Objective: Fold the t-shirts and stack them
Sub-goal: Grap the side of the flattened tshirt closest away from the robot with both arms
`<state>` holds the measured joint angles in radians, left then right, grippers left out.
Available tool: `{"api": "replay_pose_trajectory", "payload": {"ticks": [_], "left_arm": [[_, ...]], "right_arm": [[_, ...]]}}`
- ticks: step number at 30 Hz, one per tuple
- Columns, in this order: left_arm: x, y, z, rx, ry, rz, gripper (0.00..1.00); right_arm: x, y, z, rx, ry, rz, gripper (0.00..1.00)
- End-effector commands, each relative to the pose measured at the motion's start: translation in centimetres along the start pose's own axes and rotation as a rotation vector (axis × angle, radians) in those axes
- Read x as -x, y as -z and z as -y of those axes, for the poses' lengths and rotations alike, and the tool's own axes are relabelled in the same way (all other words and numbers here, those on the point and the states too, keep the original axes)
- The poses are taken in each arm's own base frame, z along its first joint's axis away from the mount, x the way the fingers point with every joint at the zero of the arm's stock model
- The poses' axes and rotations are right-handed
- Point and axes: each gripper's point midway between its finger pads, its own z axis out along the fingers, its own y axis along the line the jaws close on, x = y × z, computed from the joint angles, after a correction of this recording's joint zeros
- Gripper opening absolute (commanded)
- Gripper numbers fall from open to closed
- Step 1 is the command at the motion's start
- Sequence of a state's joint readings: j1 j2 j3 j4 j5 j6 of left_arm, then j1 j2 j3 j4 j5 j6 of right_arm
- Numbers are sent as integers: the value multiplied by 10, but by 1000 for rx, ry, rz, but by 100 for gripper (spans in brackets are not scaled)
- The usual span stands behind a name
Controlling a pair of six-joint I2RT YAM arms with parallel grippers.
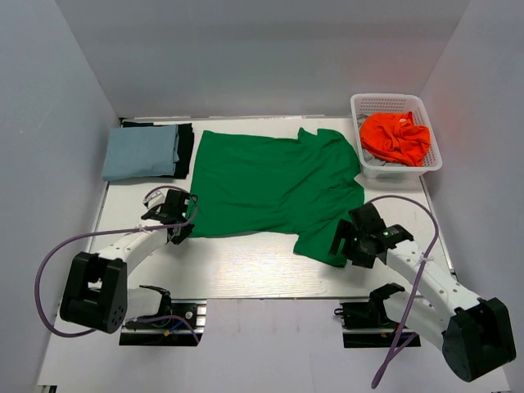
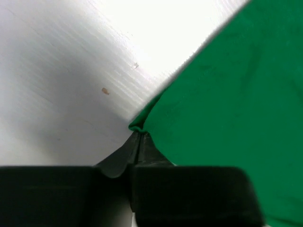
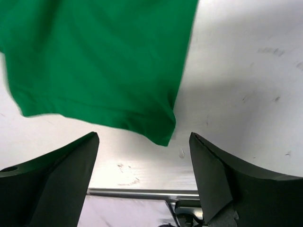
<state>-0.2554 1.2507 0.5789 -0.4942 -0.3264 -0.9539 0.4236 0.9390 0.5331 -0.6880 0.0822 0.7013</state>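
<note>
I should next grab the green t-shirt's near corner [image 3: 163,136] with my right gripper, opposite the left gripper's corner. Then I can fold the t-shirt's near side over.
A bright green t-shirt [image 1: 270,184] lies spread flat across the middle of the table. My left gripper [image 1: 185,228] is shut on its near-left corner; in the left wrist view the closed fingertips [image 2: 138,136] pinch the green hem [image 2: 227,94]. My right gripper [image 1: 345,246] is open and empty at the shirt's near-right corner. In the right wrist view that gripper [image 3: 142,158] hangs with the green corner [image 3: 94,56] between its open fingertips. A folded pale blue shirt [image 1: 141,151] lies on a black shirt [image 1: 185,149] at the back left. An orange shirt [image 1: 395,137] lies crumpled in the basket.
The white mesh basket [image 1: 362,105] stands at the back right and holds grey cloth under the orange shirt. White walls close in the table on three sides. The table's near metal edge [image 3: 142,191] runs just under my right gripper.
</note>
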Motion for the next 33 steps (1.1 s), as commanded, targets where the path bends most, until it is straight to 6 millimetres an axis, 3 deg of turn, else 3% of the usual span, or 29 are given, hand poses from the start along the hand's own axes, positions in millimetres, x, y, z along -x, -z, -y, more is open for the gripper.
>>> {"api": "replay_pose_trajectory", "payload": {"ticks": [1, 5, 9, 15, 22, 23, 24, 25, 28, 29, 32, 33], "left_arm": [[0, -9, -1, 8, 4, 11, 4], [-7, -15, -3, 27, -7, -16, 0], [-9, -15, -2, 22, -16, -23, 0], [-10, -10, -4, -8, -6, -15, 0], [-7, -4, 3, -61, 1, 0, 0], [-7, -4, 3, -61, 1, 0, 0], [-7, -4, 3, -61, 1, 0, 0], [-9, -4, 0, -52, -2, -6, 0], [-11, 0, -2, -31, 17, -32, 0], [-15, 2, -9, -9, 8, -48, 0], [-40, 6, -14, -38, 37, -139, 0], [-44, 7, -15, -43, 47, -150, 0]], "right_arm": [[-34, -8, 0, 38, -20, -143, 82], [-45, -20, 2, 33, -31, -200, 71], [-32, -24, 3, -4, -43, -153, 60], [-20, -26, 16, -108, -155, -78, 60], [-7, -32, 17, -151, -199, -37, 60], [-8, -35, 17, -154, -191, -46, 53], [-7, -35, 15, -153, -187, -50, 24], [-6, -34, 16, -161, -189, -53, 1], [-11, -26, 24, -203, -174, -70, 0], [-21, -20, 33, -241, -172, -108, 0], [-31, -2, 21, -152, -170, -146, 0], [-22, 8, 13, -98, -182, -94, 0]]}}
